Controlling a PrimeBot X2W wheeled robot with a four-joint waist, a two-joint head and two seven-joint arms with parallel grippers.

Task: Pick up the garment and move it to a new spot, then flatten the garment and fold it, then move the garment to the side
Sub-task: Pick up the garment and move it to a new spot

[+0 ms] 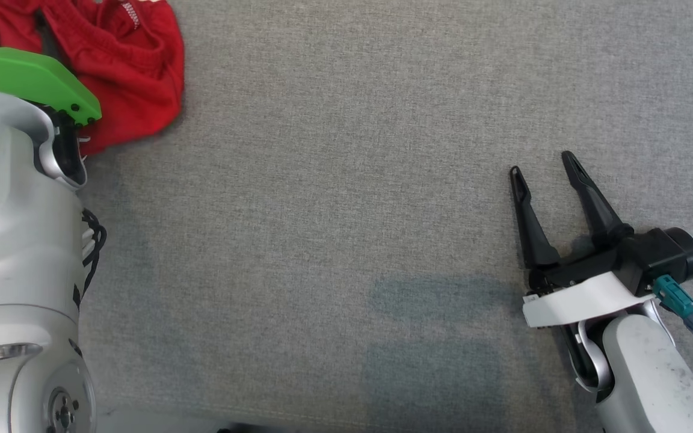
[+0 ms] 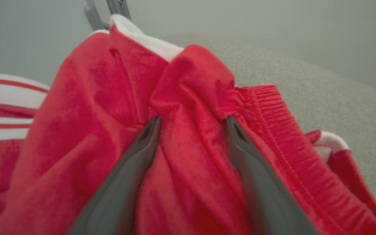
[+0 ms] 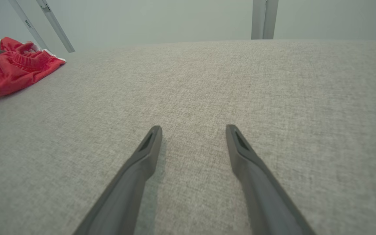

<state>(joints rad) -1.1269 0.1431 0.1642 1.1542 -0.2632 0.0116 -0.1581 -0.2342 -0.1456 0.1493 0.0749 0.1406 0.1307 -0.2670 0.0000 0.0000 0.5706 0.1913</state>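
Note:
The left gripper needs to move the red garment to a new spot, so next it should grab the garment by the raised fold beside its elastic waistband.
The garment is a crumpled red piece with white trim and an elastic waistband, lying at the far left corner of the grey surface. In the left wrist view my left gripper stands open, its two fingers pressed into the red cloth with a raised fold between them. The head view shows those fingers just beyond the green wrist cover. My right gripper is open over bare fabric at the right, far from the garment, with nothing between its fingers.
A grey fabric surface covers the whole work area. Its near edge runs along the bottom left of the head view. Pale metal struts stand beyond its far edge against a plain wall.

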